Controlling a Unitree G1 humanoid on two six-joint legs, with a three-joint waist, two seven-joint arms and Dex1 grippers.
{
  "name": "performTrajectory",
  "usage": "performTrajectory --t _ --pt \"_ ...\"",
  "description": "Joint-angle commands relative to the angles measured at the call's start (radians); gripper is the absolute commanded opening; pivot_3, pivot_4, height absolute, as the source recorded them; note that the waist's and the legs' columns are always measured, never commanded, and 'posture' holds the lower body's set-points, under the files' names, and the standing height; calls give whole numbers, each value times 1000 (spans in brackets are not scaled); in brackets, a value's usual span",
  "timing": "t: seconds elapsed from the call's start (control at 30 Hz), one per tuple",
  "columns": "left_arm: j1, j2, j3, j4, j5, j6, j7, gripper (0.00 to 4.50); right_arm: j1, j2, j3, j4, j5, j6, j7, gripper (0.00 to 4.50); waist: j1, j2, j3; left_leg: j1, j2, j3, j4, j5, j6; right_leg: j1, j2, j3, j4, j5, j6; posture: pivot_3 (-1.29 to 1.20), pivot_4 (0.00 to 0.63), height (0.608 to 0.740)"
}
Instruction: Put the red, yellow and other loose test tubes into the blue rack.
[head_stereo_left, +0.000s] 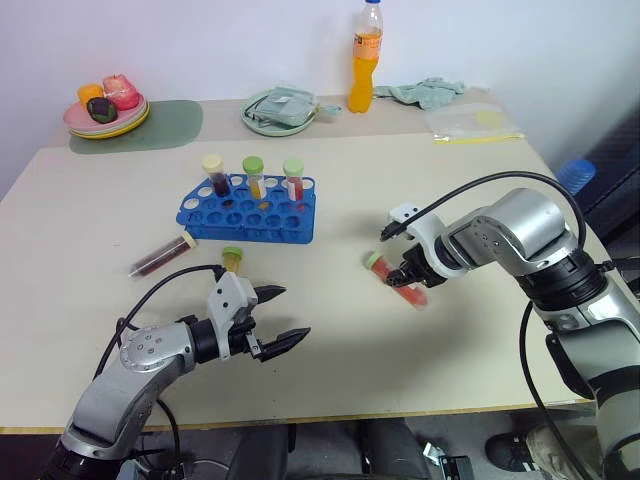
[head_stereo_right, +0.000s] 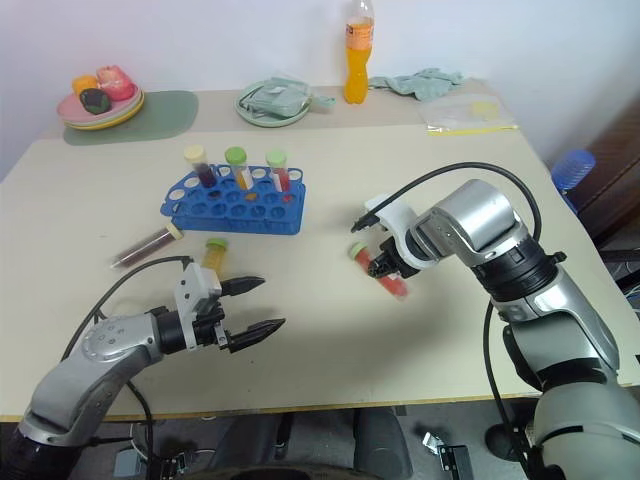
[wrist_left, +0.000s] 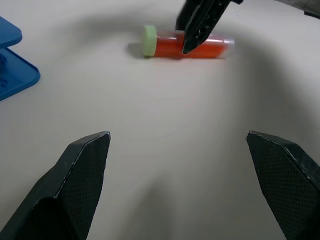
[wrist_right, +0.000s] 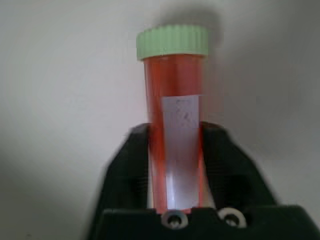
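Note:
Next, my left gripper grabs the yellow test tube by its clear body (head_stereo_left: 232, 267) to stand the tube in the blue rack.
The blue rack (head_stereo_left: 205, 212) stands left of the table's middle with three capped tubes upright in its back row. A red-orange tube with a green cap (head_stereo_left: 413, 294) lies on the table to its right, and my right gripper (head_stereo_left: 405, 275) is shut on the red tube (wrist_right: 172, 75), one finger on each side. The dark red-brown tube with a cream cap (head_stereo_left: 160, 256) lies flat in front of the rack. Beside it the yellow tube (head_stereo_left: 232, 258) shows just behind my left gripper (head_stereo_left: 282, 314), which hovers open and holds nothing, pointing toward the red tube (wrist_left: 167, 44).
Along the back edge stand an orange drink bottle (head_stereo_left: 366, 55), a green plate (head_stereo_left: 252, 118) with a folded cloth, stacked plates (head_stereo_left: 120, 125) of toy food on a green mat, a crumpled cloth (head_stereo_left: 425, 92) and a clear bag (head_stereo_left: 475, 122).

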Motion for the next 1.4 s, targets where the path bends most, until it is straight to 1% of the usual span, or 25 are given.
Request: performTrajectory --t 0.03,0.17,0.23,0.33,0.37,0.4,0.5,0.53,0.57,0.6,0.7,0.8,0.87,1.0,1.2,1.4 --pt "4 -10 6 0 8 -33 -3 4500 -35 -1 -10 -17 -12 -3 22 710 -1 0 0 0 0 0 0 0 0 0 0 0 0 0 0 0 150 740" --pt "5 -16 4 15 17 -49 -8 4500 -19 -7 -66 -62 -15 -39 34 710 -1 0 0 0 0 0 0 0 0 0 0 0 0 0 0 0 150 740" --pt "12 -21 21 24 22 -61 -1 4500 18 -15 -136 -142 -11 -149 50 710 0 0 0 0 0 0 0 0 0 -1 0 0 0 0 0 0 150 740" --pt "-1 -53 107 40 -35 -32 47 4500 130 88 -348 -248 14 -455 68 710 0 0 0 -1 0 0 -1 0 0 0 0 0 0 0 0 0 150 740" --pt "-16 -69 159 57 -57 -27 79 4500 174 151 -398 -275 -1 -581 45 710 -1 0 0 0 0 0 -1 0 0 0 1 0 -1 0 0 0 150 740" --pt "-27 -78 193 69 -69 -24 99 4500 203 194 -423 -289 -18 -663 28 710 -2 0 0 0 0 0 -1 0 0 -1 1 0 0 0 0 0 150 740" --pt "-84 -105 310 132 -82 -40 181 4500 273 359 -417 -268 -90 -921 -21 710 -4 -1 0 0 1 0 0 0 0 0 1 0 2 0 0 0 150 740" --pt "-108 -111 356 161 -87 -45 211 4500 286 439 -405 -221 -118 -1002 -57 710 -4 0 0 1 1 0 0 0 0 -1 1 0 2 0 0 0 150 740" --pt "-125 -114 386 183 -91 -47 227 4500 292 494 -395 -184 -141 -1056 -82 710 -7 -1 0 1 0 0 0 0 0 -1 1 0 3 0 0 0 150 740" --pt "-133 -108 414 205 -81 -59 238 4500 299 554 -357 -125 -191 -1162 -90 710 -10 0 0 1 1 0 0 0 0 -1 1 0 3 0 0 0 150 740" --pt "-119 -75 448 240 -39 -87 234 4500 295 690 -263 65 -340 -1439 -116 710 -24 0 0 1 0 0 -1 1 -2 -3 2 1 4 0 0 0 150 740" --pt "-93 -60 472 253 -28 -106 230 4500 258 786 -258 248 -411 -1595 -174 710 -30 0 0 1 0 0 -2 2 -4 -4 2 2 4 0 0 0 150 740" --pt "-66 -50 477 240 -27 -110 218 4500 243 820 -268 348 -439 -1672 -198 710 -28 0 0 1 0 -1 -2 3 -5 -4 2 2 4 0 0 0 150 740" --pt "-18 -33 473 210 -34 -105 192 4500 233 840 -274 455 -463 -1753 -191 710 -28 0 0 1 0 -2 -2 3 -5 -4 2 2 4 0 0 0 150 740" --pt "30 -32 444 147 -63 -69 162 4500 206 854 -289 580 -490 -1807 -199 710 -30 0 0 1 1 -2 -3 3 -5 -5 2 3 5 0 0 0 150 740" --pt "40 -27 428 120 -73 -40 144 4500 167 870 -305 676 -504 -1843 -199 710 -31 1 0 1 1 -2 -4 3 -5 -5 3 3 5 0 -1 0 150 740"
